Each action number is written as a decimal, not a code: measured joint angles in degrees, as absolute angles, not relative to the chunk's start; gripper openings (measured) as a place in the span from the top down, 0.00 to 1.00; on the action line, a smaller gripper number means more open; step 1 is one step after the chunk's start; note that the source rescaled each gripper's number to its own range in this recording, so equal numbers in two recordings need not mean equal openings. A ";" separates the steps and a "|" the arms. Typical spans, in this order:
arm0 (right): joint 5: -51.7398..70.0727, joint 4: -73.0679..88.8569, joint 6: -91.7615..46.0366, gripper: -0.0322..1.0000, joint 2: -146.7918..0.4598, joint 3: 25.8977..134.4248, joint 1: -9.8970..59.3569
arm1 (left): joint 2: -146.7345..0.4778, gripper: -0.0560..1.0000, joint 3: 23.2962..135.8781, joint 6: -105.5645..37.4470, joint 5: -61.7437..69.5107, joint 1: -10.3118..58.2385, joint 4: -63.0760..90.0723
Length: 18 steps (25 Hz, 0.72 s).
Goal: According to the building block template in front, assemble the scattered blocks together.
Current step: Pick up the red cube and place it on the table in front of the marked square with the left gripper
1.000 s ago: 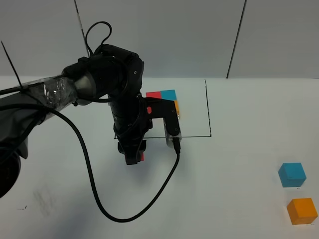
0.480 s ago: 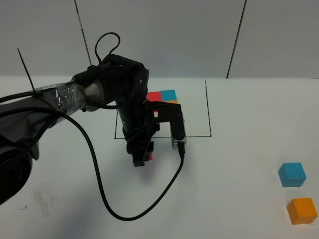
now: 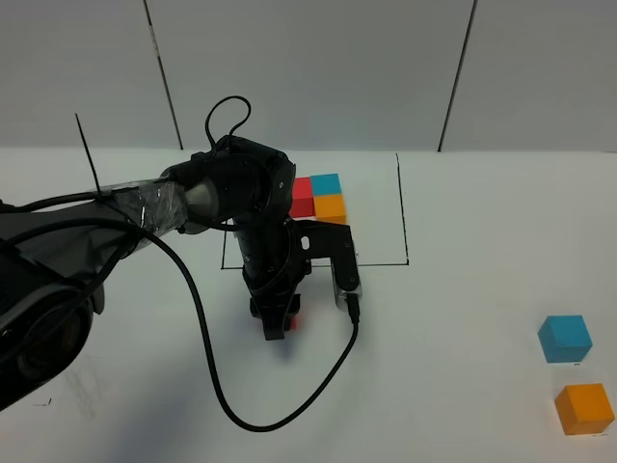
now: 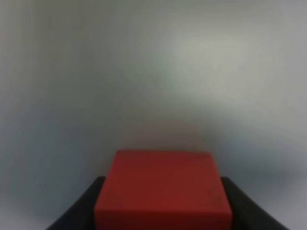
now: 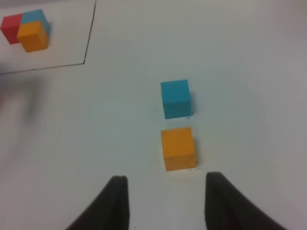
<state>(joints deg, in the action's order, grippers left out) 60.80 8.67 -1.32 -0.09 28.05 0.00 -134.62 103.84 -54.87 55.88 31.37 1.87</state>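
The red block's lower edge (image 3: 294, 328) (image 4: 164, 152) meets its reddish reflection on the white table, so the block would rest there. My left gripper should open now.
My left gripper (image 3: 278, 323) is shut on the red block (image 3: 294, 313), holding it just in front of the black outline; the left wrist view shows the red block (image 4: 163, 189) between the dark fingers (image 4: 79, 211). The template (image 3: 319, 196), a red, cyan-blue and orange cluster, sits at the back of the outlined rectangle (image 3: 403, 227) and shows in the right wrist view (image 5: 26, 30). The cyan-blue block (image 3: 564, 338) and the orange block (image 3: 583, 407) lie at the far right, also in the right wrist view (image 5: 175, 98) (image 5: 178, 147). My right gripper (image 5: 165, 199) is open near the orange block.
A black cable (image 3: 207, 367) loops from the left arm down across the white table (image 3: 453, 386). Grey wall panels stand behind the table.
My left gripper has moved right and toward the table's front with the red block. The template, partly hidden by the arm before, now shows more but is still partly hidden. The blue and orange blocks have not moved.
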 joint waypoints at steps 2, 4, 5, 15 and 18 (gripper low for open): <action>60.80 8.67 -1.32 0.97 -0.09 28.05 0.00 | -134.62 0.95 103.84 -54.87 55.48 31.37 1.88; 60.80 8.67 -1.32 0.97 -0.09 28.05 0.00 | -134.62 0.95 103.84 -54.87 55.43 31.37 1.88; 60.80 8.67 -1.32 0.97 -0.09 28.05 0.00 | -134.62 0.95 103.84 -54.87 55.51 31.37 1.88; 60.80 8.67 -1.32 0.97 -0.09 28.05 0.00 | -134.62 0.95 103.84 -54.29 56.19 31.37 2.82; 60.80 8.67 -1.32 0.97 -0.09 28.05 0.00 | -134.62 0.95 103.84 -54.29 56.47 31.37 2.81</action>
<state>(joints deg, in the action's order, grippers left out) 60.80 8.67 -1.32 -0.09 28.05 0.00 -134.62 103.84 -54.29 56.47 31.37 2.81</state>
